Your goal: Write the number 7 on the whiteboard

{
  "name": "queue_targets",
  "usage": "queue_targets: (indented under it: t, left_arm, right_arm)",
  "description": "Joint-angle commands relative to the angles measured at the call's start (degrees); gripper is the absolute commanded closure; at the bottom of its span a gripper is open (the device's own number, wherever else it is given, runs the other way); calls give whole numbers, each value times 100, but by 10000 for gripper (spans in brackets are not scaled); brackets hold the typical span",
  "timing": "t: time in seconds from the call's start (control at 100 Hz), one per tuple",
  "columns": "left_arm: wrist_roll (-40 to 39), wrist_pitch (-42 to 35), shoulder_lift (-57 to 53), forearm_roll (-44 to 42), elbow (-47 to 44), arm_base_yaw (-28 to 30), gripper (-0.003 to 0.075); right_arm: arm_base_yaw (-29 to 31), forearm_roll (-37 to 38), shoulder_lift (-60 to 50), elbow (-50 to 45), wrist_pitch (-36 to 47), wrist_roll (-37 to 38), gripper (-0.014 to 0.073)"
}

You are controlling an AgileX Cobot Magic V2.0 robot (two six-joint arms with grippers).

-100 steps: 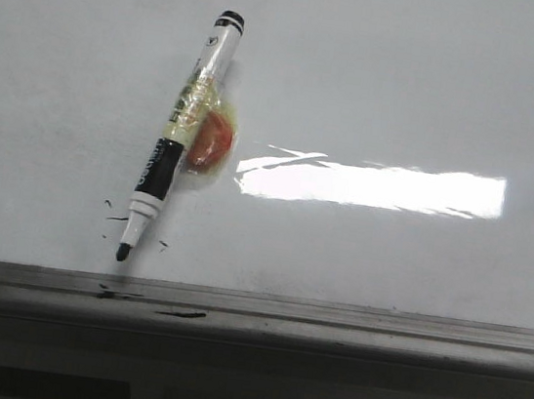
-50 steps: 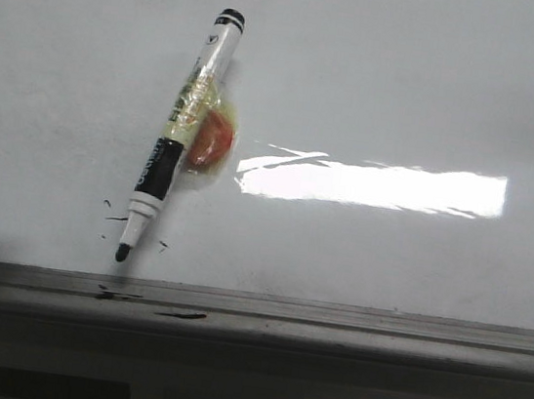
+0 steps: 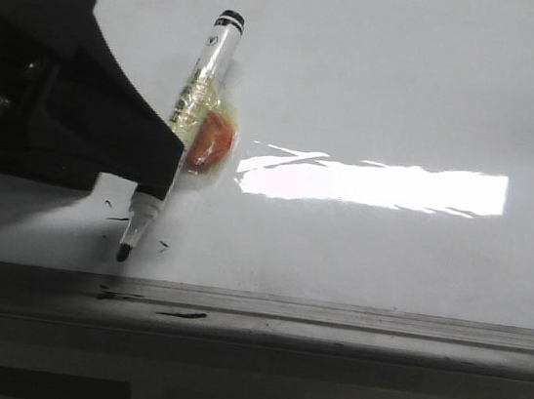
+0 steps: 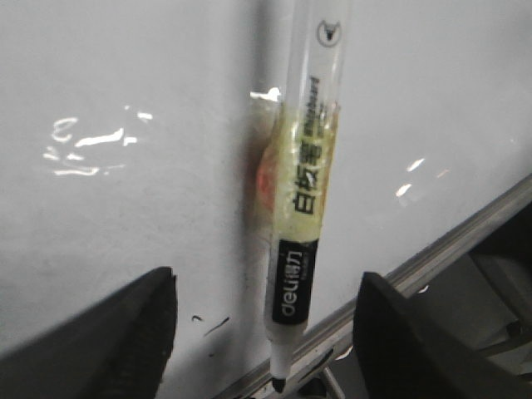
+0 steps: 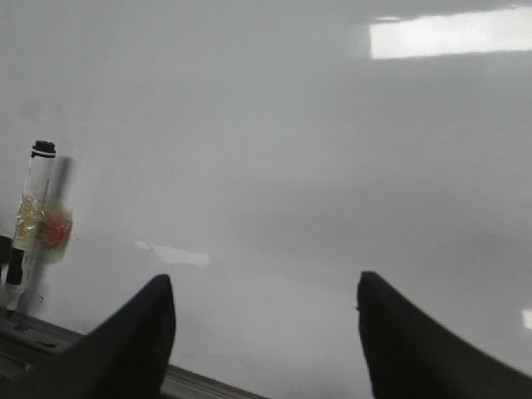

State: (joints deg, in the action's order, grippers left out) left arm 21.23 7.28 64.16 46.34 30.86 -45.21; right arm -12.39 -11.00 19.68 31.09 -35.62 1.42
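Observation:
My left gripper's fingers are beside the marker's black label (image 4: 293, 283), and closing now would catch the marker, so it is time to close on it.
The whiteboard (image 3: 411, 81) fills the front view, glossy and pale grey. A white marker (image 3: 202, 83) with a black label is held on it by yellowish tape and an orange blob (image 3: 212, 141). Its bare black tip (image 3: 123, 252) points down, just above the ledge. My left gripper (image 3: 143, 168) comes in from the left and covers the marker's lower barrel. In the left wrist view it (image 4: 266, 281) is open, with the marker (image 4: 303, 183) between its fingers and touching neither. My right gripper (image 5: 263, 281) is open and empty, well to the right of the marker (image 5: 33, 208). The number 7 is out of view.
A grey metal ledge (image 3: 329, 326) runs along the board's lower edge and carries black smears (image 3: 178, 314). Small black flecks (image 3: 113, 211) dot the board beside the marker tip. A bright rectangular glare (image 3: 377, 185) lies right of the marker.
My left gripper has swung in from the left edge of the front view, up to the marker's lower barrel. The marker has not moved.

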Motion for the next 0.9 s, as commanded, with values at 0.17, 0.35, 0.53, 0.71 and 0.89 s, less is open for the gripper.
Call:
queue_targets:
  t: [0.17,0.35,0.53,0.71,0.89]
  left_arm:
    - [33,-728,314,146,151,-6,417]
    - [41,-347,355,134,151,-6,741]
    - [449,-32,153,97,151,-88,741]
    - [1715,-157,-514,97,151,-658,740]
    - [2541,-468,-1220,96,151,-1463,738]
  right_arm:
    - [27,-173,94,204,420,-53,167]
    - [27,-375,94,209,420,-53,167]
    - [27,-878,94,359,357,-817,167]
    - [16,-2934,108,565,-43,-3563,167]
    - [16,-4555,435,564,-889,-5589,167]
